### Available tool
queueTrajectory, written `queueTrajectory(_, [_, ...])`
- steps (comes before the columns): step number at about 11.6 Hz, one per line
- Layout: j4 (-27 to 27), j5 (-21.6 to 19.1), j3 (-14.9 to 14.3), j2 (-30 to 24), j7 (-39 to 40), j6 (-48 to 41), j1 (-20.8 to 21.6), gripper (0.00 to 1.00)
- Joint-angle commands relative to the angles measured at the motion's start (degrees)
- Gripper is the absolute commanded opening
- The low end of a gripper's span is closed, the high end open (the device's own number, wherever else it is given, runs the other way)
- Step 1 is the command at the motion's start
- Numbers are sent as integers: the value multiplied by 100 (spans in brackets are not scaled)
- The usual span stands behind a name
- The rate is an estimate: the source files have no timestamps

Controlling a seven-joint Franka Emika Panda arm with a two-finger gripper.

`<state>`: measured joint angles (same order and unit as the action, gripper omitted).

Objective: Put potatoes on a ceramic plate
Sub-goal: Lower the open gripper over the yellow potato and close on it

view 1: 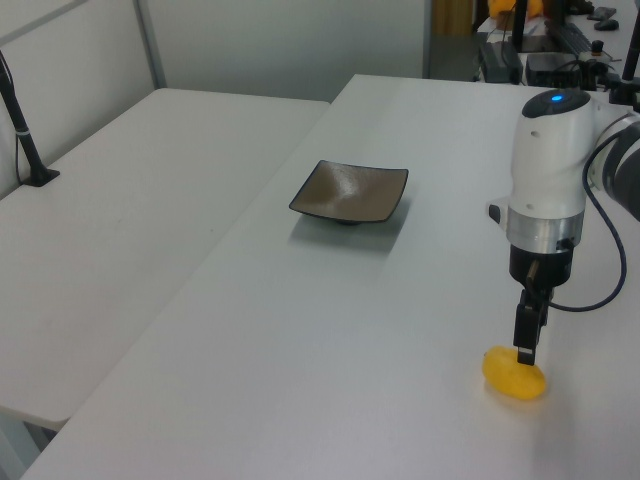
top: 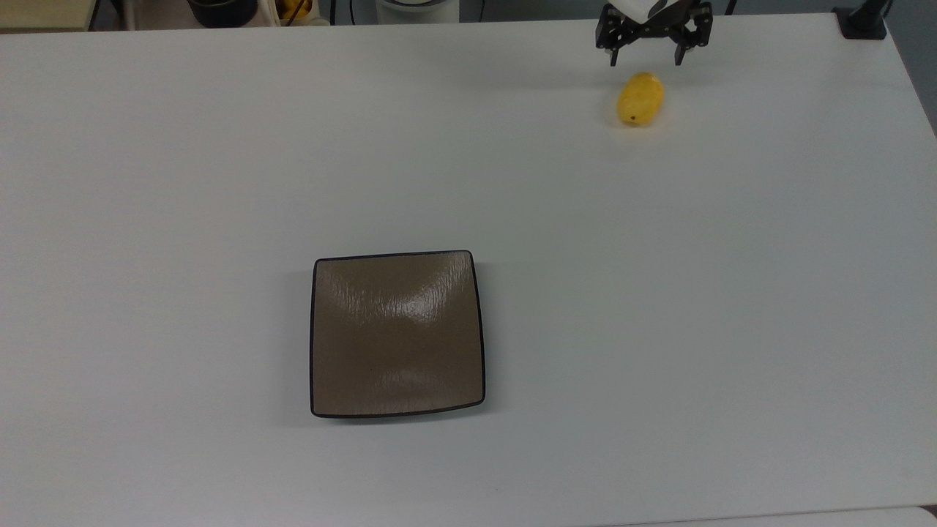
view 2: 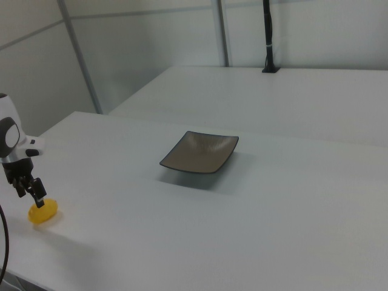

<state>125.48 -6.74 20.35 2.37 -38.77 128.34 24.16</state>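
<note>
The yellow potato should be grabbed next by its rounded middle point(view 1: 513, 374), and then my gripper can put the potato on the ceramic plate point(view 1: 350, 190).
The potato point(top: 640, 99), small, yellow and glossy, lies on the white table near the top view's upper right. My gripper point(top: 646, 58) hangs just beyond it, open, its two black fingers spread wider than the potato and holding nothing. In the left view the gripper point(view 1: 524, 350) points straight down, with its tip at the top of the potato point(view 1: 515, 375). The right view has the gripper point(view 2: 35, 195) just above the potato point(view 2: 43, 212). The ceramic plate point(top: 397, 333), square and brown with a black rim, sits bare at mid-table, far from the potato; it is the plate point(view 1: 350, 190) and plate point(view 2: 200, 151).
A black clamp with a post point(top: 864, 22) grips the table corner at the top view's upper right. Dark containers point(top: 222, 10) stand beyond the far edge. A second white table point(view 1: 120, 230) adjoins on the left view's left. The arm's cable point(view 1: 610, 270) loops beside the wrist.
</note>
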Motion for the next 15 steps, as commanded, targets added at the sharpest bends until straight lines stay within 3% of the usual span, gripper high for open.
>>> queueTrajectory(1, [144, 137, -13, 228, -131, 393, 44, 100])
queueTrajectory(4, [135, 374, -13, 474, -270, 524, 44, 100])
queueTrajectory(6, [126, 952, -13, 676, -709, 657, 53, 100])
queueTrajectory(9, [100, 1069, -13, 791, -773, 675, 71, 97])
queueTrajectory(10, [100, 1069, -13, 843, -773, 753, 71, 91])
queueTrajectory(12, [100, 1078, -13, 861, -729, 789, 62, 55])
queueTrajectory(13, [91, 1139, -13, 862, -677, 789, 62, 31])
queueTrajectory(14, [82, 1174, -13, 853, -606, 781, 53, 17])
queueTrajectory(15, [4, 1175, -13, 835, -466, 685, 53, 16])
